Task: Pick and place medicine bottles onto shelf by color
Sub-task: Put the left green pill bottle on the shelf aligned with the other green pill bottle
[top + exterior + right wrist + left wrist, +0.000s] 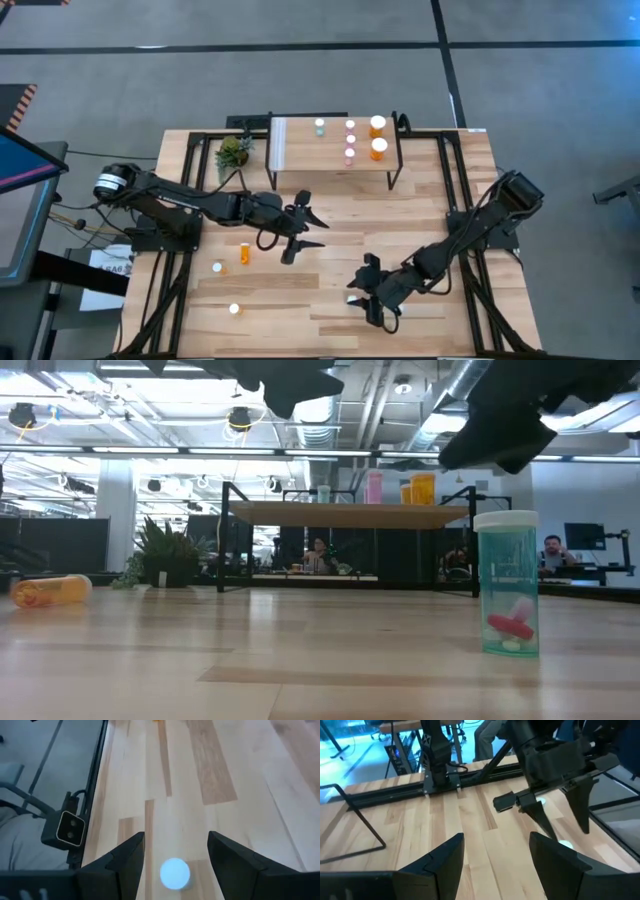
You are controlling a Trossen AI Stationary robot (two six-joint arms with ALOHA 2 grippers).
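Observation:
The fingers of my right gripper are still above the white cap, so it is too early to close. My right gripper lowers first, then closes on the cap.
A teal medicine bottle (507, 585) with a white cap (175, 872) stands upright on the table at the near right. My right gripper (175, 836) hangs open just above it, slanting down, one finger on either side of the cap and apart from it. My left gripper (312, 222) hovers open over the table's middle with nothing between its fingers. The shelf (300, 150) at the far edge carries a teal bottle (320, 126), three pink ones (350, 139) and two larger orange ones (378, 137). An orange bottle (245, 252) lies on its side at the near left.
Two more small white-capped bottles (217, 267) (234, 309) stand on the table's near left. A small potted plant (233, 152) stands left of the shelf. Black frame rails run along both table sides. Bare wood lies between the two grippers.

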